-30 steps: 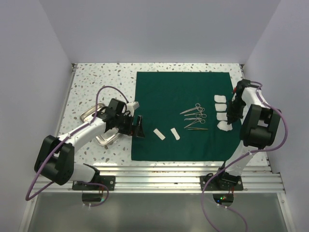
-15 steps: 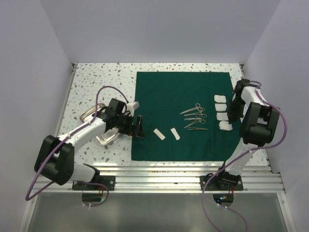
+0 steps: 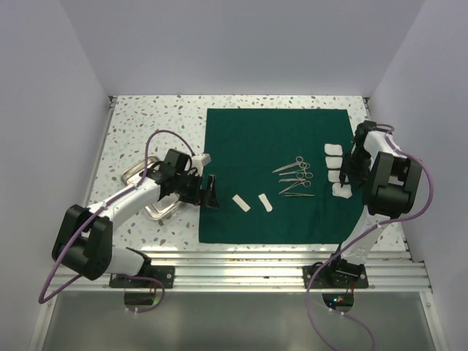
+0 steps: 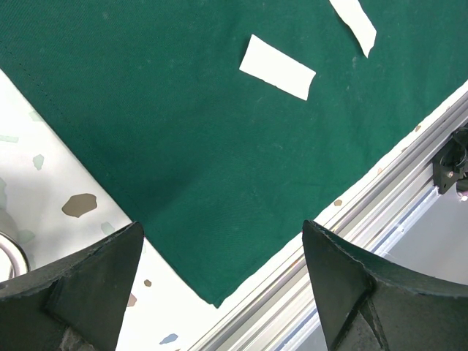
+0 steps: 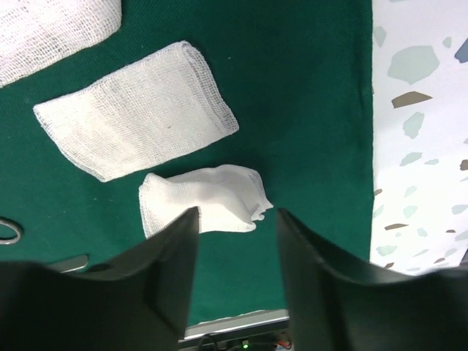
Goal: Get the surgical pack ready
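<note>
Next, my right gripper grabs the crumpled gauze pad by its near edge point(image 3: 341, 194) point(image 5: 232, 224) and leaves its far part free for my left gripper to take.
The dark green drape point(image 3: 256, 146) lies spread flat on the table. Steel scissor-like instruments point(image 3: 296, 175) sit at its middle, with two white strips point(image 3: 252, 202) nearer the front. Gauze pads point(image 3: 333, 155) run in a column along its right side. My right gripper point(image 5: 235, 219) is open just above a crumpled gauze pad point(image 5: 205, 199), which lies loose on the cloth below a flat gauze pad point(image 5: 139, 128). My left gripper point(image 4: 221, 230) is wide open and empty over the drape's near left corner point(image 4: 212, 292). The metal tray point(image 3: 134, 174) sits left of the drape, partly under the left arm.
An aluminium rail point(image 4: 365, 212) runs along the table's near edge, just beyond the drape's corner. Speckled tabletop point(image 5: 420, 146) shows right of the cloth. White walls close in the table at the back and both sides.
My right gripper has opened from shut and let the crumpled gauze pad drop onto the drape. The left arm has not moved.
</note>
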{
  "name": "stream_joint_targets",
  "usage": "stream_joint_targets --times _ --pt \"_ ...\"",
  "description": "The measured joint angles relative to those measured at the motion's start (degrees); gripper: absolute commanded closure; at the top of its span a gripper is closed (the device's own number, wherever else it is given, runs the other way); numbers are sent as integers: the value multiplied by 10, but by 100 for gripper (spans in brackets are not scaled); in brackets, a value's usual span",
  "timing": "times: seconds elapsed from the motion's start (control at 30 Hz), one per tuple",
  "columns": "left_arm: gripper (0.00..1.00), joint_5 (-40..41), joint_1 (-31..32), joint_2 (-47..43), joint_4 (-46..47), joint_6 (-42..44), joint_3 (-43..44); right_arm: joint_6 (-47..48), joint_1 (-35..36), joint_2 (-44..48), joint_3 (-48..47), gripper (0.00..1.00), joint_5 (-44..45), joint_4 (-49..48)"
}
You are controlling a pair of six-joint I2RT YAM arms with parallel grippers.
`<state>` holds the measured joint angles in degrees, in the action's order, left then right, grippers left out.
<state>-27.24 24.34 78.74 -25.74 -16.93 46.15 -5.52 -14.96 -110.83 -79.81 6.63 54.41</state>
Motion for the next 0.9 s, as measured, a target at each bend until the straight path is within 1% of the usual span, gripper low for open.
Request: stream_joint_targets --times 0.13,0.23,0.9 --pt "6 0 0 0 0 0 0 1 0 7 9 43 5 -1" --pt "6 0 0 0 0 0 0 2 -1 8 12 42 8 -2" --pt "6 0 -3 0 0 0 0 8 -5 -19 12 52 -13 -29"
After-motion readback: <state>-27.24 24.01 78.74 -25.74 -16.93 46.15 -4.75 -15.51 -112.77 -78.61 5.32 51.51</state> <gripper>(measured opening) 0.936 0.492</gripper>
